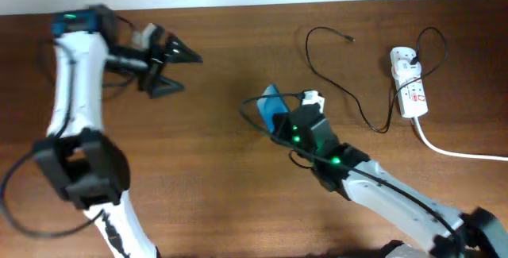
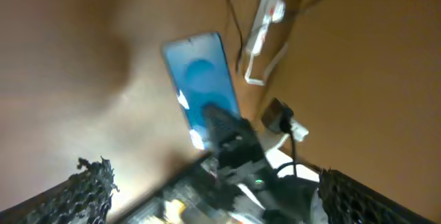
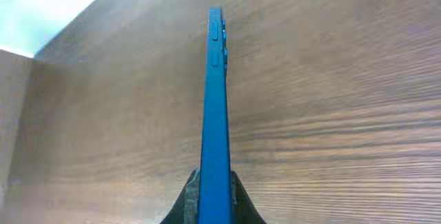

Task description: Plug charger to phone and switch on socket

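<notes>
I will grab the phone with my left gripper by its free long side (image 1: 265,111) (image 2: 180,87), across the screen and the back. The phone's port end will then be free for plugging.
My right gripper (image 1: 279,117) is shut on the blue phone (image 1: 273,102) and holds it tilted on edge above the table's middle. The right wrist view shows the phone (image 3: 216,93) edge-on between the jaws (image 3: 215,198). The left wrist view shows the phone's screen (image 2: 198,79). The charger's black cable (image 1: 343,90) loops over the table; its plug tip (image 1: 350,38) lies loose at the back. Its white adapter (image 1: 401,55) sits at the far end of the socket strip (image 1: 412,90). My left gripper (image 1: 178,69) is open and empty at the back left, well away from the phone.
The socket's thick white cord (image 1: 460,153) runs off to the right edge. The socket (image 2: 265,14) shows blurred in the left wrist view beyond the phone. The right arm's own black cables hang beside its wrist (image 1: 317,143). The table's back edge meets a white wall.
</notes>
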You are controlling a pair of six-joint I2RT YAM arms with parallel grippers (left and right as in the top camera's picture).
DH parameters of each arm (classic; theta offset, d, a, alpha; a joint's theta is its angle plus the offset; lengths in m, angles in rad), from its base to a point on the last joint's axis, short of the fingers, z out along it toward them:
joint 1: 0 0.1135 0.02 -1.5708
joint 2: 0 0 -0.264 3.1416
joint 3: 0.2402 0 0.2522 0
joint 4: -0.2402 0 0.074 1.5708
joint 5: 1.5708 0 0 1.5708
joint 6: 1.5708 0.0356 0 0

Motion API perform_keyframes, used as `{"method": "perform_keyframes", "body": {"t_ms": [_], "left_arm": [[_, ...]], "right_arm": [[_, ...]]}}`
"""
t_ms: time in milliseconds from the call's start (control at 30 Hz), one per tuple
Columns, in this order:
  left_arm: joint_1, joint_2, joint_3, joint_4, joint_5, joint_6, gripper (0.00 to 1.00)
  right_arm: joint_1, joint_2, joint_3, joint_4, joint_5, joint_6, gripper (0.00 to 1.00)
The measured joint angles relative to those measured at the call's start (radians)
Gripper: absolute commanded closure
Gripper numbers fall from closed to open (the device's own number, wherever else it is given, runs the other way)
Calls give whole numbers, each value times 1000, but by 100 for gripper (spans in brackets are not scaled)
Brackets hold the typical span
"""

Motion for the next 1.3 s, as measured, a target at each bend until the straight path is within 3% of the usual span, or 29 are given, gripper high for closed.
{"method": "perform_keyframes", "body": {"t_ms": [100,167,300,400,467,533,600,667,733,833,967,1100,1133,1200,1233,1300], "left_arm": [[101,-230,52,-24,-180,78,0],[116,-516,63,-19,-226,150,0],[115,-916,66,65,-328,194,1],[108,-1092,-190,310,-345,192,1],[107,-1094,-520,666,-353,101,1],[108,-960,-873,983,-324,-164,1],[84,-867,-1008,1165,-207,-372,1],[12,-650,-1043,1188,-29,-528,1],[-68,-515,-1051,1185,127,-602,1],[-219,-430,-1052,1182,224,-801,1],[-261,-428,-1053,1184,228,-968,1],[-261,-428,-1053,1184,133,-1088,10],[-261,-428,-1053,1184,113,-1121,21],[-261,-428,-1053,1186,84,-1198,29],[-261,-428,-1053,1205,77,-1238,41],[-261,-428,-1053,1236,69,-1295,48]], "right_arm": [[-26,-89,1,-79,-19,0,96],[-26,-151,1,-119,-27,-1,96],[-25,-165,1,-193,-34,-1,96],[-26,-173,1,-224,-34,-11,96],[-25,-234,1,-246,-26,-40,96],[-26,-328,1,-253,-6,-25,96],[-26,-345,1,-261,4,91,96],[-26,-327,1,-261,9,279,96],[-26,-243,0,-232,1,492,96],[-25,-104,1,-33,-111,598,96],[-25,4,1,157,-253,629,96],[-14,4,1,198,-349,635,96],[-2,4,1,201,-360,636,96],[19,4,1,204,-376,635,96],[26,4,1,204,-378,635,96],[43,4,1,205,-371,636,96]]}}
